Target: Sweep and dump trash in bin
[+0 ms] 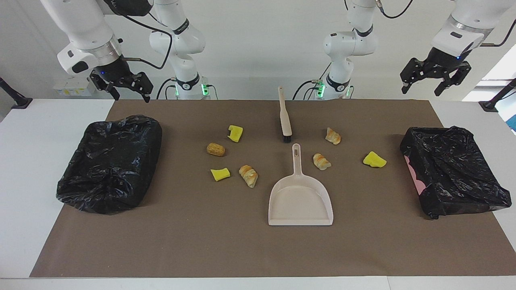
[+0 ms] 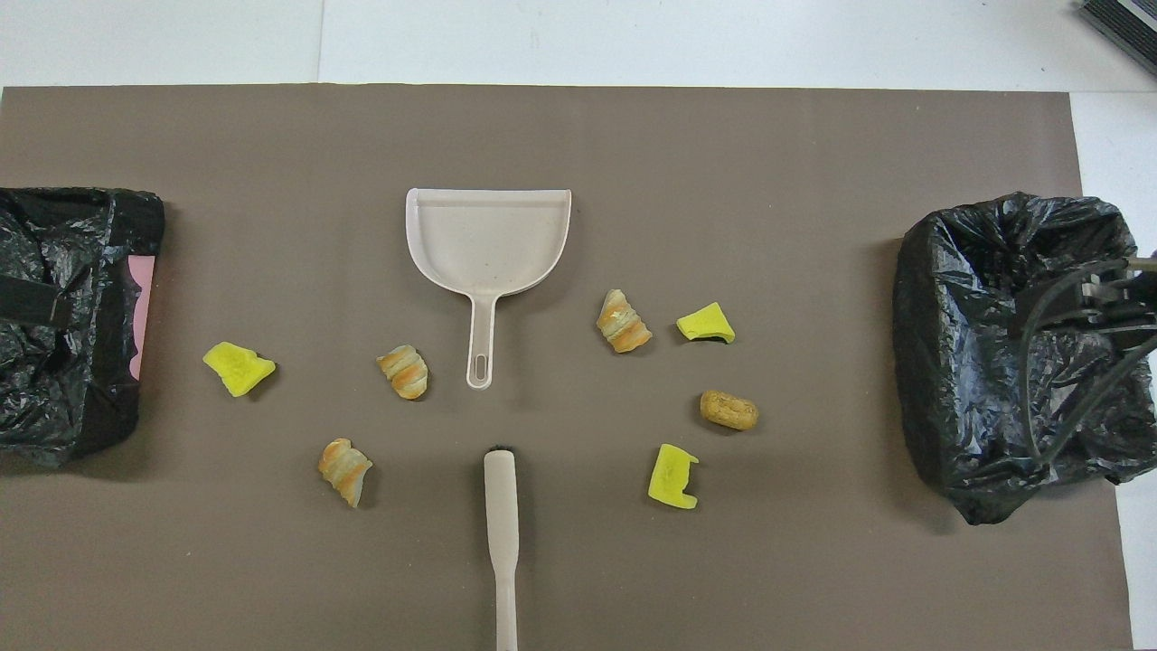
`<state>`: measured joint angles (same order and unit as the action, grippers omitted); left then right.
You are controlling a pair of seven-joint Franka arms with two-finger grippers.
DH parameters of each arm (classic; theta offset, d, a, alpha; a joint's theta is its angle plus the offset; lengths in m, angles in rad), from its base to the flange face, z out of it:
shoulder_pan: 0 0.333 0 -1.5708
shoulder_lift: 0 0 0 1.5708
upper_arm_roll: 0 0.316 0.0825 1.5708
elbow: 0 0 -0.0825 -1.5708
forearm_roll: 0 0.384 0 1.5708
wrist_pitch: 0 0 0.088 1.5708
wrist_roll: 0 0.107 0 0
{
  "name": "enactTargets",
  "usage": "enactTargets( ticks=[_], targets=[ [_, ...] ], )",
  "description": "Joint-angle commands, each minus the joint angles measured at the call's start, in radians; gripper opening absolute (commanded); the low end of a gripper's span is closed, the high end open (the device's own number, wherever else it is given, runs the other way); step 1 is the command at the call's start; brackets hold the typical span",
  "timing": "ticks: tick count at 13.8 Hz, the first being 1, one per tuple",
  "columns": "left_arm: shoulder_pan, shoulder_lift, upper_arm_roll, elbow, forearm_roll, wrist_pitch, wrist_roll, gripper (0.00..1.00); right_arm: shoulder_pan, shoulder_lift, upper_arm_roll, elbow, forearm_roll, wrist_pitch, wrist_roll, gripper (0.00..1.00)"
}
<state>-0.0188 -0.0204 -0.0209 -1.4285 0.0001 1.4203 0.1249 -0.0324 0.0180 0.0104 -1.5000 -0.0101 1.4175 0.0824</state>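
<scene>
My right gripper takes hold of the beige dustpan (image 2: pixel 488 237) by its narrow handle (image 2: pixel 480 343) next, since the broad pan is too wide for the fingers to close around.
Several bits of trash lie scattered on the brown mat: yellow sponge chunks (image 1: pixel 235 133) (image 2: pixel 239 368) and golden croissant-like pieces (image 1: pixel 248 175) (image 2: pixel 624 321). Among them lies a beige dustpan (image 1: pixel 300 201) (image 2: pixel 488 237), its handle pointing toward the robots. The beige brush (image 1: pixel 285 117) (image 2: pixel 500 524) lies in line with that handle, nearer to the robots. A bin lined with a black bag (image 1: pixel 111 163) (image 2: pixel 1012 353) stands at the right arm's end, a second one (image 1: pixel 451 169) (image 2: pixel 63 316) at the left arm's end. My right gripper (image 1: pixel 131 92) and left gripper (image 1: pixel 423 86) hang raised, open and empty, each near its own bin.
White table (image 1: pixel 44 121) shows around the mat on all sides but the robots'. A black stand (image 1: pixel 16 98) sits at the right arm's end and another (image 1: pixel 498 98) at the left arm's end.
</scene>
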Motion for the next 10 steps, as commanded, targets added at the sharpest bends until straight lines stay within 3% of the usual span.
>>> enactTargets(
  ticks=[1, 10],
  targets=[
    [0.006, 0.007, -0.005, 0.019, 0.014, -0.018, -0.007, 1.00, 0.000, 0.023, 0.000, 0.035, -0.017, -0.002, -0.036, 1.00],
    [0.006, 0.007, -0.005, 0.019, 0.014, -0.018, -0.007, 1.00, 0.002, 0.010, 0.002, 0.011, 0.005, 0.001, -0.030, 1.00]
  ],
)
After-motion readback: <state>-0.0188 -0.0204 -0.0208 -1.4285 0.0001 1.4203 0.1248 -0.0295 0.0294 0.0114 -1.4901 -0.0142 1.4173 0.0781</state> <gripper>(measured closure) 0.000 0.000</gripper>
